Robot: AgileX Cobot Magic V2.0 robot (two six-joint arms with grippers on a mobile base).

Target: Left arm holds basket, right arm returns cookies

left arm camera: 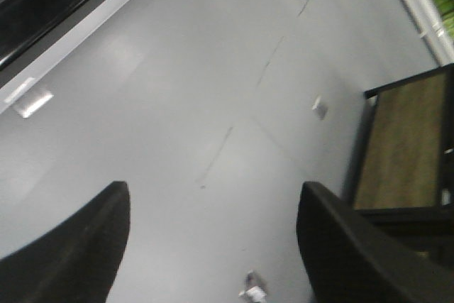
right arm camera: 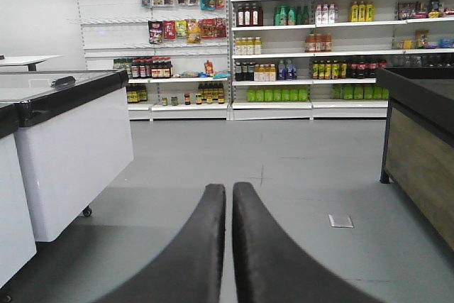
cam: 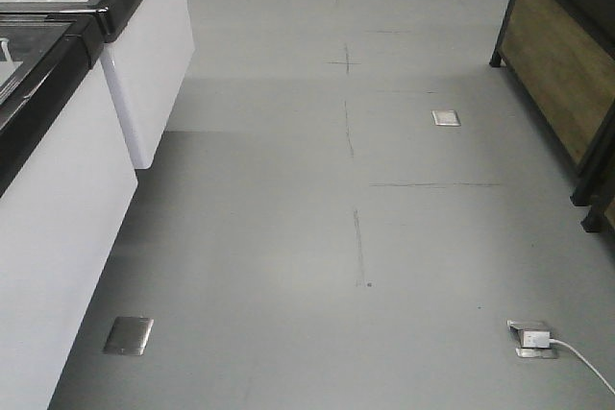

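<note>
Next, the left gripper grabs the basket's handle, to hold the basket while the cookies get returned.
Neither the basket nor the cookies are in view in any frame. The left wrist view shows my left gripper (left arm camera: 214,188) open, its two black fingers wide apart above bare grey floor, with nothing between them. My right gripper (right arm camera: 229,188) is shut in the right wrist view. Its fingers stand side by side with only a thin slit between them, hold nothing, and point level down the aisle. Neither arm shows in the front view.
White chest freezers (cam: 67,199) with black rims line the left of the aisle. A dark wood-panelled stand (cam: 562,55) is on the right. Stocked shelves (right arm camera: 312,33) close the far end. A floor socket with a white plug and cable (cam: 531,338) sits at front right.
</note>
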